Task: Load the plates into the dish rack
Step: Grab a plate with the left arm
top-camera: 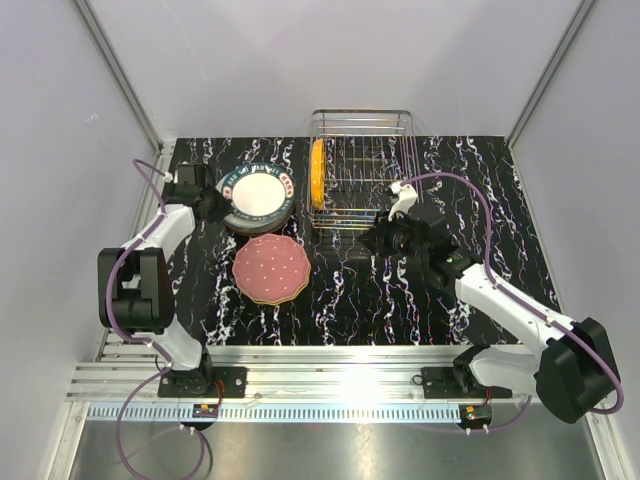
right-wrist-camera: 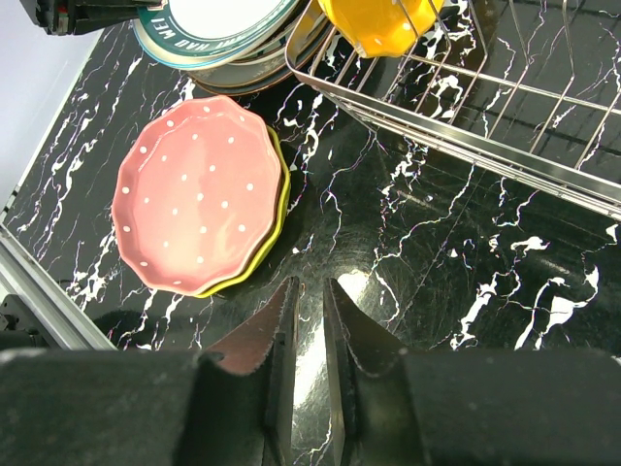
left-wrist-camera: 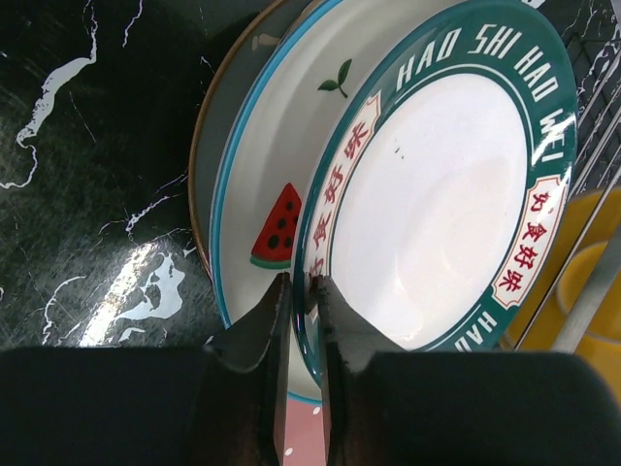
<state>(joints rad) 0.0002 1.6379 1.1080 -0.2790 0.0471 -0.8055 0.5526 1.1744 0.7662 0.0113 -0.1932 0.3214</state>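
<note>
The white plate would come up off the watermelon-print plate if I lifted my left gripper now, because the fingers pinch the white plate's green rim (top-camera: 228, 205) from both sides.
A stack of plates (top-camera: 258, 197) lies left of the wire dish rack (top-camera: 362, 165). Its top plate (left-wrist-camera: 437, 194) is white with a dark green lettered rim and sits tilted on a watermelon-print plate (left-wrist-camera: 262, 165). My left gripper (left-wrist-camera: 301, 286) is shut on the top plate's near rim, one finger on each face; in the top view the left gripper (top-camera: 213, 206) is at the stack's left edge. An orange plate (top-camera: 317, 172) stands upright in the rack's left end. A pink dotted plate (right-wrist-camera: 199, 189) lies on a yellow one (right-wrist-camera: 278, 209). My right gripper (right-wrist-camera: 310, 291) hovers shut over bare table, holding nothing.
The right gripper (top-camera: 378, 240) sits just in front of the rack's near rail (right-wrist-camera: 466, 126). The pink plate (top-camera: 271, 268) is on the table in front of the stack. White walls close in the black marbled table (top-camera: 400, 300) on three sides.
</note>
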